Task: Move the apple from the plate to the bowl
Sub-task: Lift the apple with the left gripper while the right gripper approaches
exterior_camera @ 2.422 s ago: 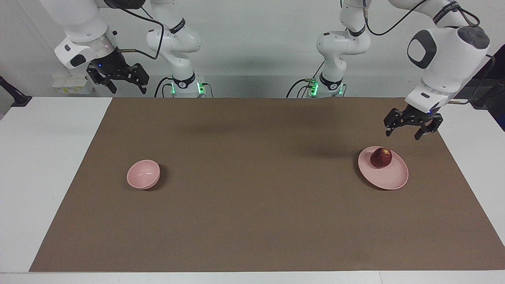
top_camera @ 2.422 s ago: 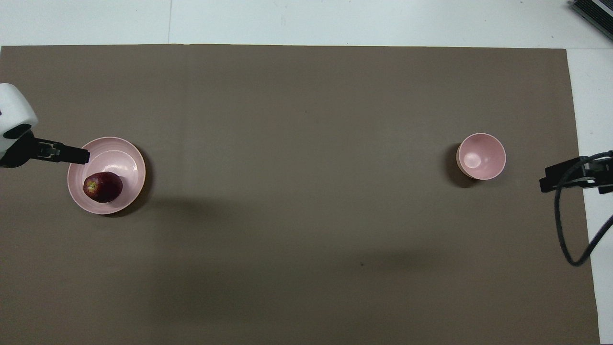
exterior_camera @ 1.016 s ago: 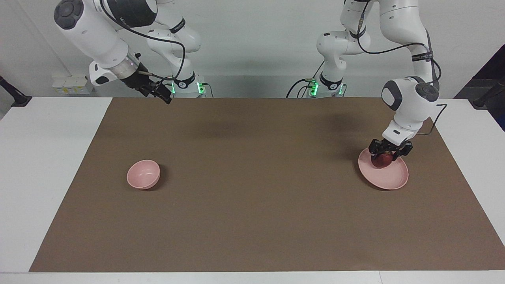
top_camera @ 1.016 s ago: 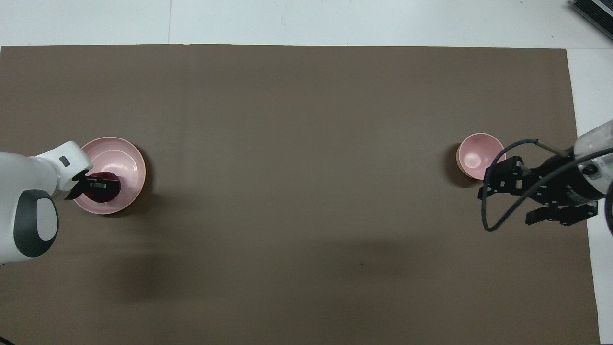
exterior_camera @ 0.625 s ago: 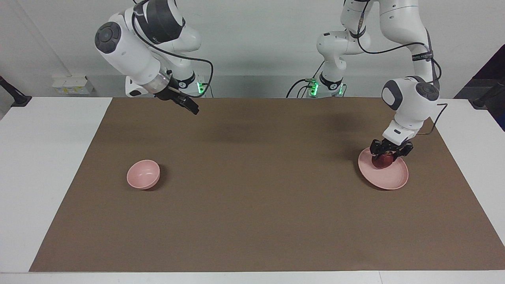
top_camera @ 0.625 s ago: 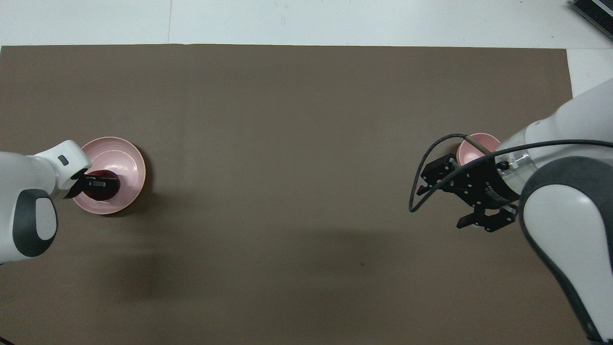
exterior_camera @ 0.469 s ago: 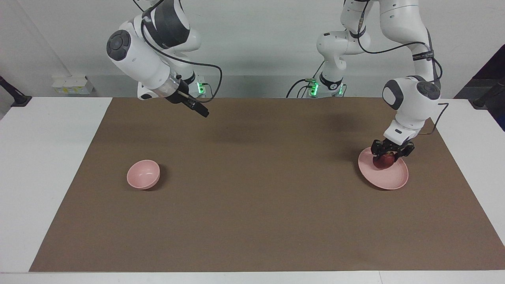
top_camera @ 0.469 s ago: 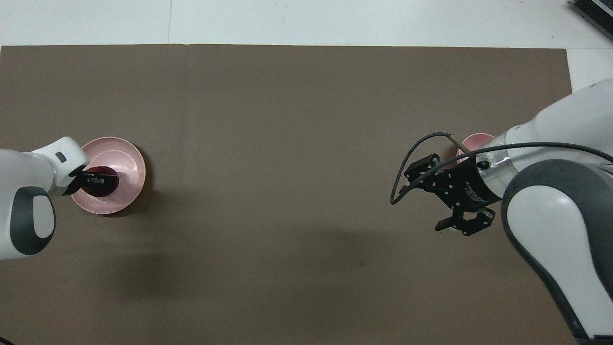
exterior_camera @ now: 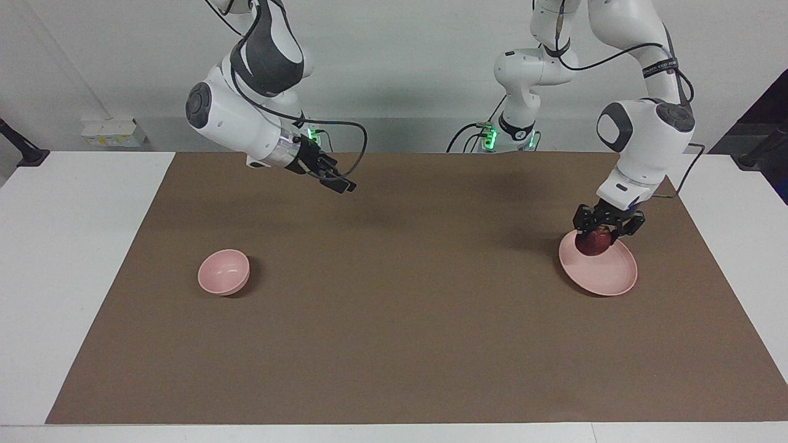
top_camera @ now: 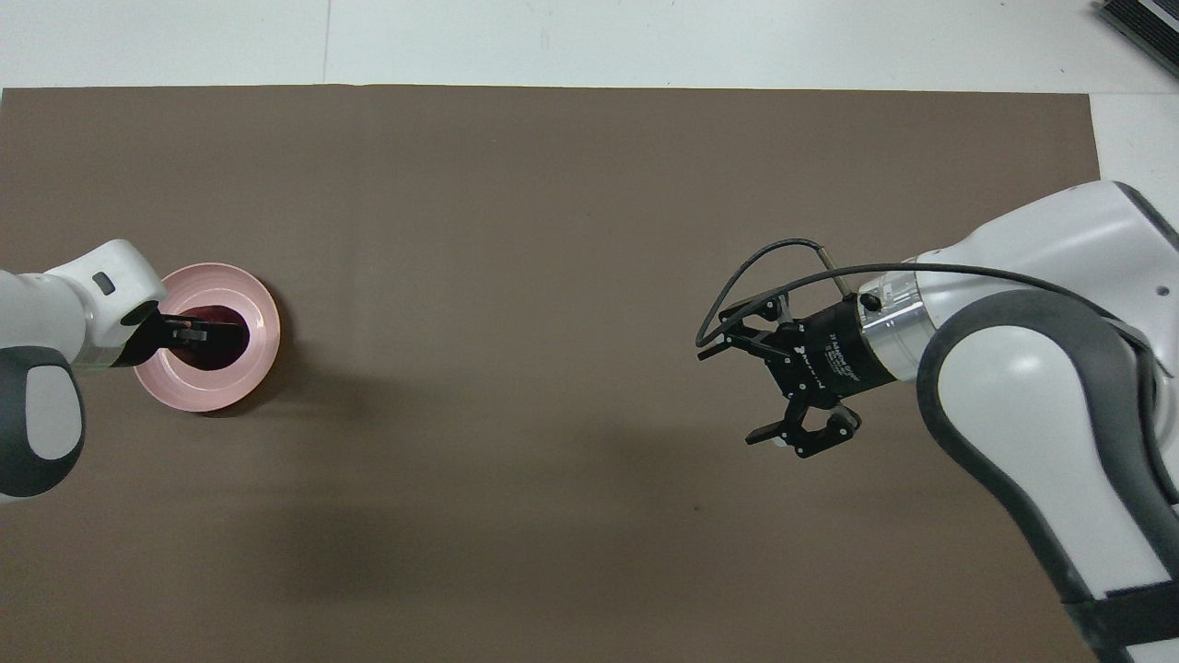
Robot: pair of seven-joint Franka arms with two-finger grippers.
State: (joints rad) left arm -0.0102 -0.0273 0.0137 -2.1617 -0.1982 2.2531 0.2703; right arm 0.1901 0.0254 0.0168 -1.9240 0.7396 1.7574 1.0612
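My right gripper grabs the dark red apple [exterior_camera: 592, 245] by its bare sides next, since my left gripper's fingers already cover part of it.
My left gripper [exterior_camera: 596, 236] is shut on the small dark red apple [exterior_camera: 592, 245] and holds it just above the middle of the flat pink plate [exterior_camera: 611, 278], at the left arm's end of the table. In the overhead view the left gripper [top_camera: 195, 335] covers most of the apple [top_camera: 227, 354] over the plate [top_camera: 261, 318]. The small deep pink bowl [exterior_camera: 224, 271] stands at the right arm's end; my right arm hides it in the overhead view. My right gripper [exterior_camera: 340, 182] is open and empty in the air over the mat, also in the overhead view [top_camera: 739, 391].
A brown mat [exterior_camera: 394, 344] covers the table between white margins. Nothing else stands on it.
The left gripper closed on the apple and has raised it slightly off the plate. The right arm has swung from its end of the table toward the middle.
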